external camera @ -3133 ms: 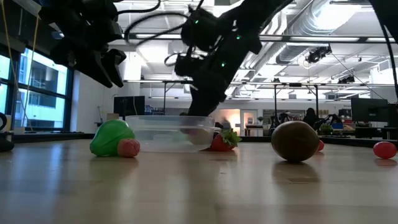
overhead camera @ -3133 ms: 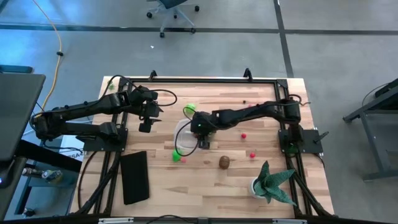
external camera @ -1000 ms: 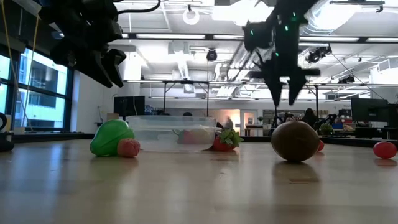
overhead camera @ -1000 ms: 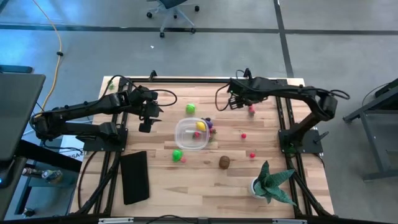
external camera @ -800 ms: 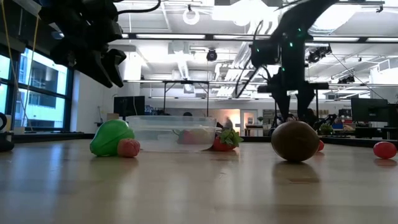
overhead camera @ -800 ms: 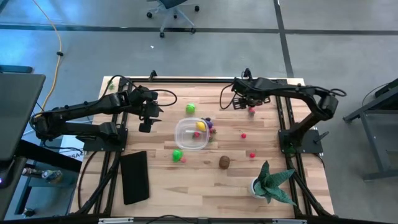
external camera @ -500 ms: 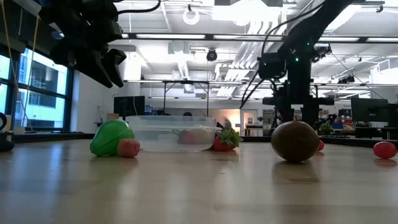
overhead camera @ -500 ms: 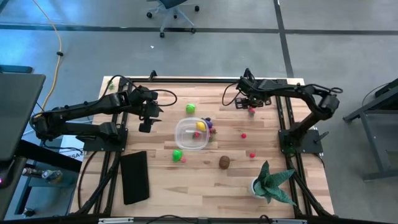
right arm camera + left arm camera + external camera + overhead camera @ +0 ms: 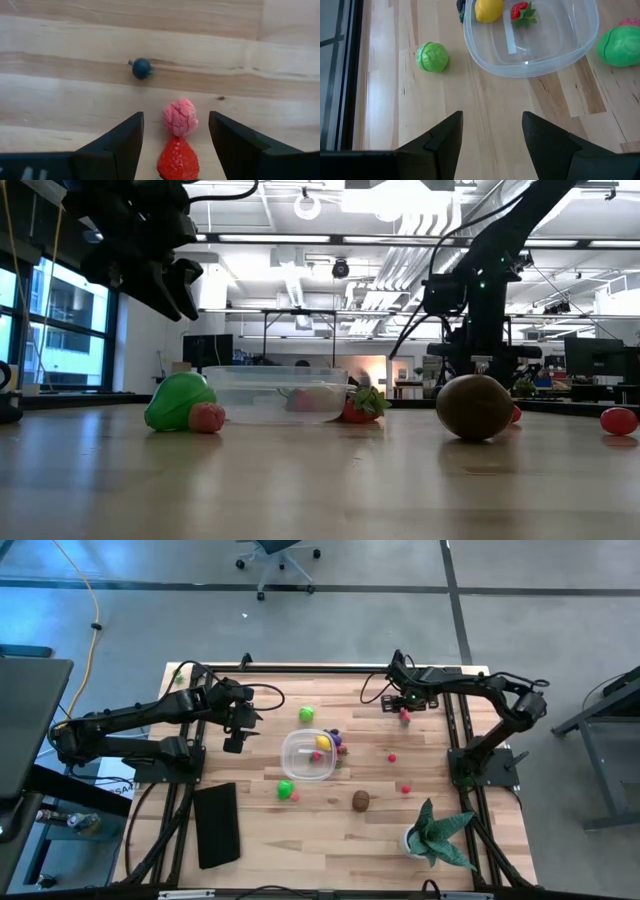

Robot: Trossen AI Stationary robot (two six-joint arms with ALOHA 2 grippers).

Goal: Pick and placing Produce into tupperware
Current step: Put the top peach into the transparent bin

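I should next grab the pink raspberry by its bumpy round body (image 9: 405,713) with my right gripper, so that I can place the produce in the tupperware (image 9: 306,756).
The clear tupperware (image 9: 306,756) (image 9: 530,45) stands mid-table with a yellow lemon (image 9: 488,9) and a red strawberry (image 9: 522,12) in it. My right gripper (image 9: 404,708) (image 9: 174,125) points down, open, near the far right corner. Its fingers stand on either side of a pink raspberry (image 9: 180,116) and a red strawberry (image 9: 177,157) without touching them. A blueberry (image 9: 141,68) lies just beyond. My left gripper (image 9: 234,743) (image 9: 492,117) hovers open, left of the tub, with nothing between its fingers. A green cabbage (image 9: 432,56) lies by the tub's far side.
A green pepper (image 9: 286,787) and a pink fruit (image 9: 295,796) lie at the tub's near side, and a brown kiwi (image 9: 360,801) nearer the front. Two small red fruits (image 9: 391,756) (image 9: 407,787) lie to the right. A potted plant (image 9: 435,835) and a black slab (image 9: 217,825) stand in front.
My right gripper has moved toward the table's right edge and come down, ending low over the pink raspberry and red strawberry, with a slight roll of the wrist. My left arm and the produce have kept still.
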